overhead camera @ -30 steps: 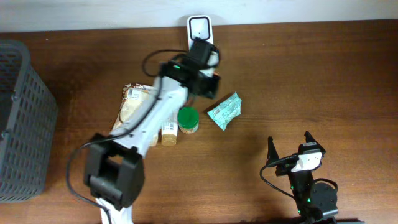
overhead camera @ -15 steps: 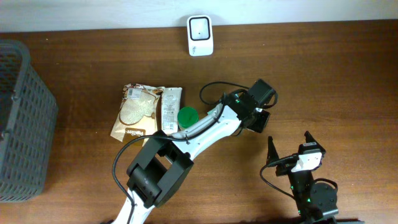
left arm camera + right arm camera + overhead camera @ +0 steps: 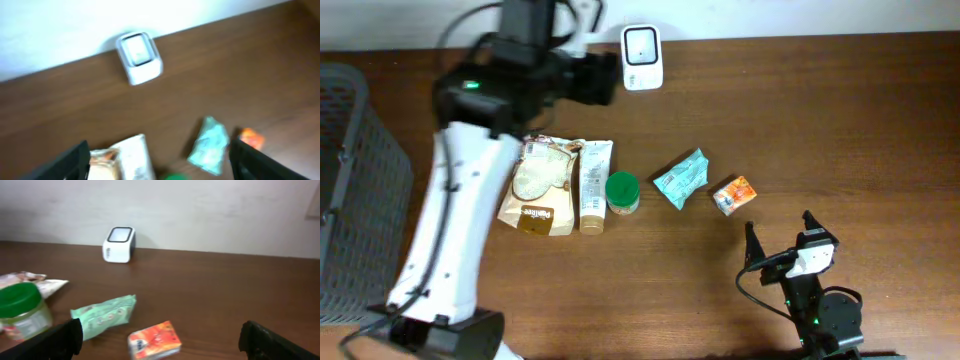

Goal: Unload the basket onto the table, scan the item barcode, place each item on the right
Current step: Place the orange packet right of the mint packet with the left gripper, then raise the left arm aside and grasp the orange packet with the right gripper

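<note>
I should grab the small orange packet (image 3: 734, 194) by its nearest edge with my right gripper next, so that the packet's broad sides stay uncovered and it can show the barcode to the scanner.
A small orange packet (image 3: 734, 194) lies on the table right of a teal packet (image 3: 680, 178), with nothing touching it. The white barcode scanner (image 3: 642, 45) stands at the back edge. My left gripper (image 3: 603, 78) hangs raised just left of the scanner, open and empty; its wrist view looks down on the scanner (image 3: 139, 57), the teal packet (image 3: 210, 145) and the orange packet (image 3: 250, 137). My right gripper (image 3: 778, 228) rests open at the front right, with the orange packet (image 3: 154, 340) lying a short way ahead of its fingers.
A cookie packet (image 3: 535, 185), a white packet (image 3: 592, 185) and a green-lidded jar (image 3: 622, 192) lie in a row left of the teal packet. A grey mesh basket (image 3: 355, 190) stands at the table's left edge.
The left gripper went from the scanner to the right side, opened and left the orange packet on the table, then swung up and back to the left of the scanner. The right arm barely moved.
</note>
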Robot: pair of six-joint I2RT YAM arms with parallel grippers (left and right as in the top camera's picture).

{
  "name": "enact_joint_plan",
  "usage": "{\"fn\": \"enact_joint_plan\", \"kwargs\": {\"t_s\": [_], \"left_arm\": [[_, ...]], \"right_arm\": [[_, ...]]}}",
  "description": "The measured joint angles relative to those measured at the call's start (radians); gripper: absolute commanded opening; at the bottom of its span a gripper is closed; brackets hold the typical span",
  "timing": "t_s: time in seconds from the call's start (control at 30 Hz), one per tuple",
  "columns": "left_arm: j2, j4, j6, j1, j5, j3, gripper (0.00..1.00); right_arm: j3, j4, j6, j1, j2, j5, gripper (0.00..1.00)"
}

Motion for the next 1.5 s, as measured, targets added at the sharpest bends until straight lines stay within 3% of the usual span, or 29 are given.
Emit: {"fn": "enact_joint_plan", "kwargs": {"t_s": [0.13,0.3,0.47,0.53,0.6,0.63,0.77,0.9,1.07,1.27,1.5], "left_arm": [[0.003,-0.074,0.102,0.192,0.016,0.000,0.99],[0.003,-0.079,0.127,0.328,0.023,0.000,0.99],[0.003,-0.103,0.128,0.350,0.025,0.000,0.99],[0.004,-0.111,0.130,0.350,0.025,0.000,0.99],[0.004,-0.111,0.130,0.349,0.024,0.000,0.99],[0.004,-0.113,0.130,0.349,0.025,0.000,0.99],[0.004,-0.113,0.130,0.350,0.025,0.000,0.99],[0.004,-0.114,0.130,0.350,0.025,0.000,0.99],[0.004,-0.114,0.130,0.349,0.025,0.000,0.99],[0.004,-0.114,0.130,0.350,0.025,0.000,0.99],[0.004,-0.114,0.130,0.350,0.025,0.000,0.99]], "right_arm": [[0.138,-0.217,0.083,0.000,0.126,-0.028,0.98],[0.616,-0.600,0.179,0.000,0.597,-0.048,0.98],[0.754,-0.589,0.204,0.000,1.059,-0.210,0.99],[0.759,-0.555,0.206,0.000,1.216,-0.277,0.77],[0.759,-0.547,0.264,0.000,1.333,-0.299,0.67],[0.759,-0.552,0.353,0.000,1.358,-0.277,0.58],[0.760,-0.490,0.659,0.000,1.398,-0.168,0.42],[0.760,-0.380,0.751,0.000,1.527,-0.108,0.39],[0.761,-0.287,0.775,0.000,1.594,-0.068,0.39],[0.781,-0.302,0.653,-0.005,1.594,-0.066,0.40],[0.803,-0.260,0.616,-0.103,1.594,-0.071,0.39]]}}
